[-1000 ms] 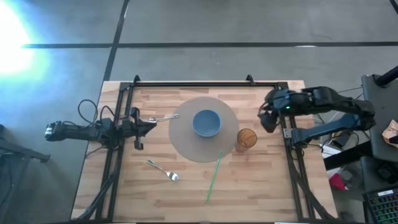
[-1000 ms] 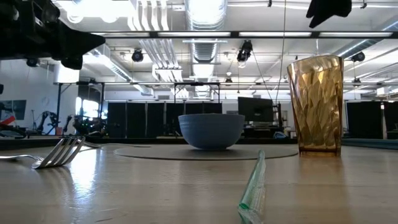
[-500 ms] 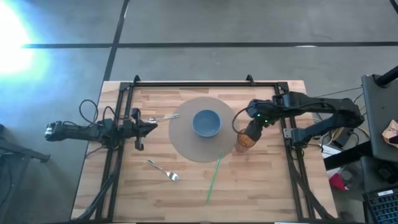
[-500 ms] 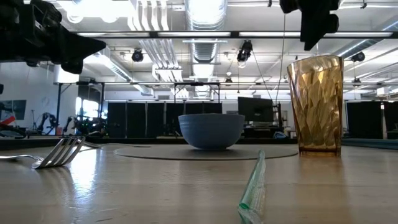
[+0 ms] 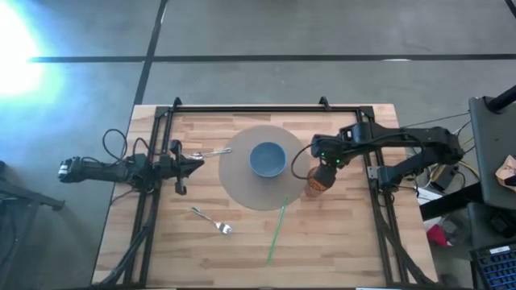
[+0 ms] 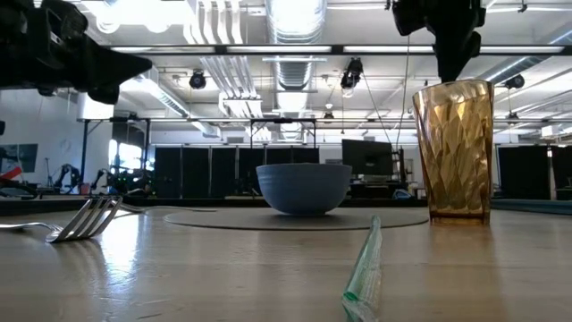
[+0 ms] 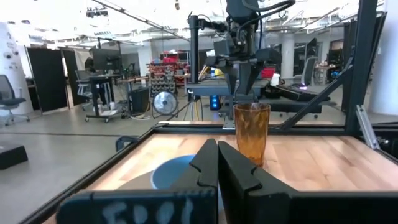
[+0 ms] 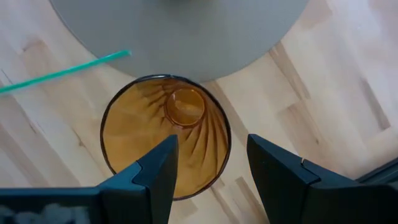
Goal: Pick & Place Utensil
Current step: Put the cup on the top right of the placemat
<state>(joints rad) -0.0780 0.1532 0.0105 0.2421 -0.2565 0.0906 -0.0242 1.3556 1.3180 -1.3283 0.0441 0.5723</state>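
Observation:
One finger is over the amber cup's opening [image 8: 158, 140] and the other is outside it, so my right gripper should go lower and grab the amber cup by its rim [image 8: 226, 160] next.
An amber ribbed cup [image 5: 318, 184] [image 6: 451, 152] stands upright on the wood, right of a round grey mat [image 5: 238, 181] that carries a blue bowl [image 5: 268, 159]. My right gripper [image 5: 322, 167] [image 6: 452, 63] hovers open just above the cup's rim, pointing down. In the right wrist view one finger is over the cup's hollow [image 8: 161, 137] and the other outside its wall. My left gripper [image 5: 197, 161] [image 7: 217, 158] is shut, level, at the table's left beside a spoon [image 5: 211, 151]. A fork [image 5: 214, 220] [image 6: 85, 219] and a green straw [image 5: 276, 229] [image 6: 365, 264] lie flat nearer the front.
A black rail frame [image 5: 250, 108] runs along the table's far, left and right sides. The straw's far end reaches the mat's near edge close to the cup. Bare wood lies at the near edge and the near right corner [image 5: 339, 250].
My right gripper has swung from the table's right rail toward the left, over the amber cup, and come down until its fingertips stand just above the rim. The cup, bowl, utensils and left arm have stayed where they were.

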